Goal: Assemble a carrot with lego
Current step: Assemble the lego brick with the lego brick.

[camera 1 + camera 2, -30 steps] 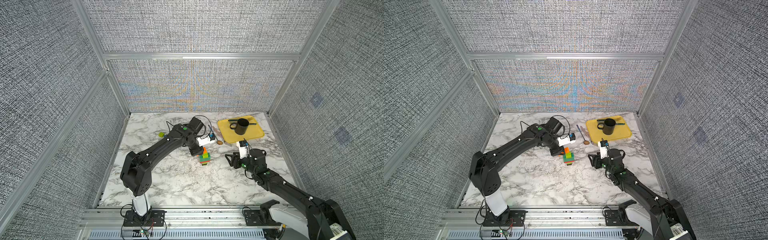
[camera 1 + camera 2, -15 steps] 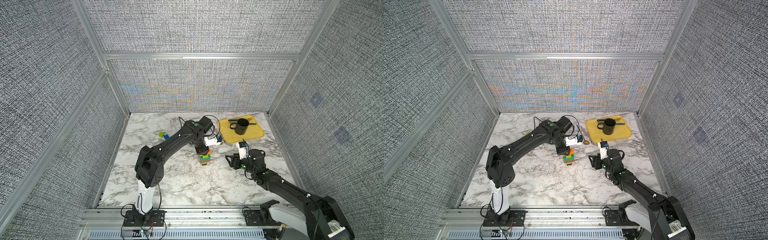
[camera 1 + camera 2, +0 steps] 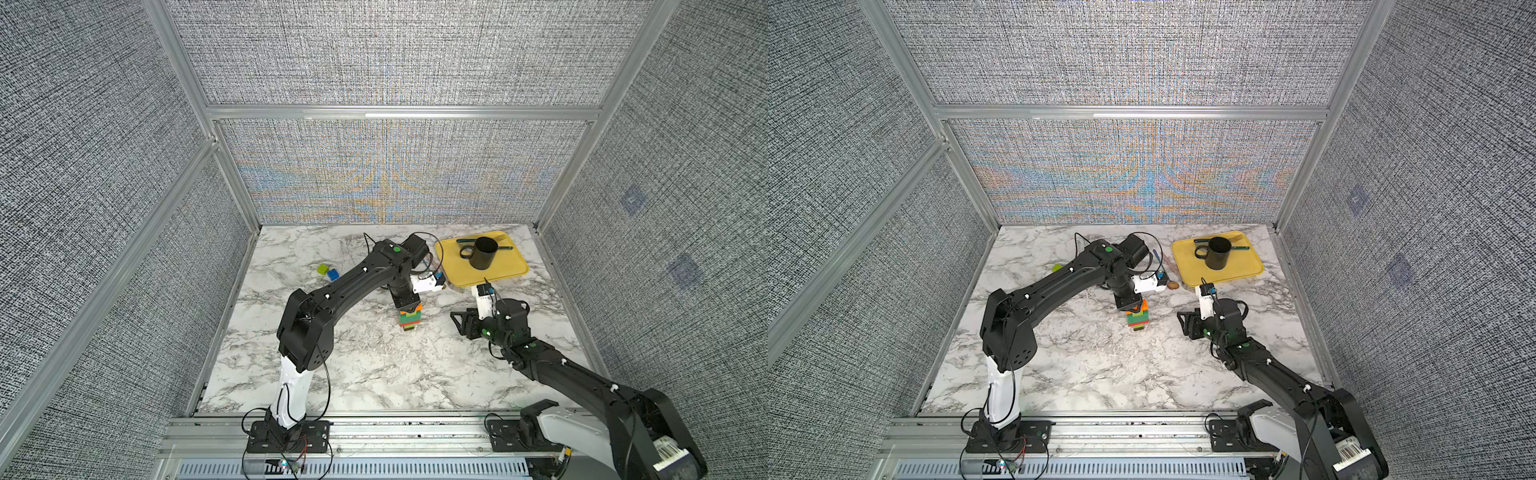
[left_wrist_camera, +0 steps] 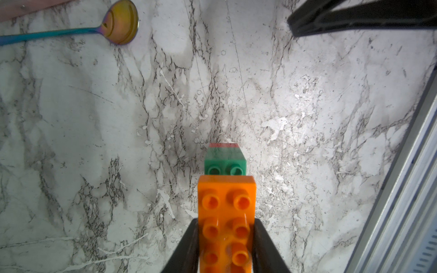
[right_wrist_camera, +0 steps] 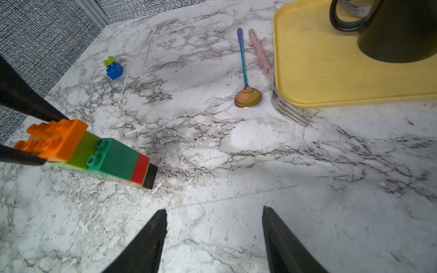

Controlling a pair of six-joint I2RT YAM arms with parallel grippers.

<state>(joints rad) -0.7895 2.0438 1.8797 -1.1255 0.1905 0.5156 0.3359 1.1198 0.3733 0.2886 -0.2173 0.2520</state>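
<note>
My left gripper needs to open now, because the orange brick's bottom (image 3: 418, 308) lies flat along the lime layer (image 3: 409, 313) and the orange brick would stay there if released.
The lego stack (image 3: 410, 319) (image 3: 1139, 319) stands mid-table with its black tip down, then red, dark green and lime layers, and an orange brick (image 4: 225, 208) on top. My left gripper (image 4: 224, 227) (image 3: 408, 305) comes down from above, shut on that orange brick at both its sides. In the right wrist view the lego stack (image 5: 111, 160) shows whole, its black tip at the marble. My right gripper (image 5: 214, 212) (image 3: 459, 322) hovers to the right of the lego stack, apart from it, open and holding nothing. A loose blue lego brick (image 5: 114, 70) and a lime one (image 5: 108, 61) lie together at the back left (image 3: 328, 272).
A yellow tray (image 3: 513, 268) at the back right holds a black mug (image 3: 482, 253). A rainbow spoon (image 5: 247, 94) (image 4: 120, 22) and a pink-handled fork (image 5: 288, 111) lie on the marble beside the tray's left edge. Wall panels enclose the table.
My left arm has swung its elbow toward the middle, uncovering the blue and lime bricks, and its gripper has settled onto the top of the lego stack. The right arm has moved only slightly at its elbow, its gripper staying nearly in place.
</note>
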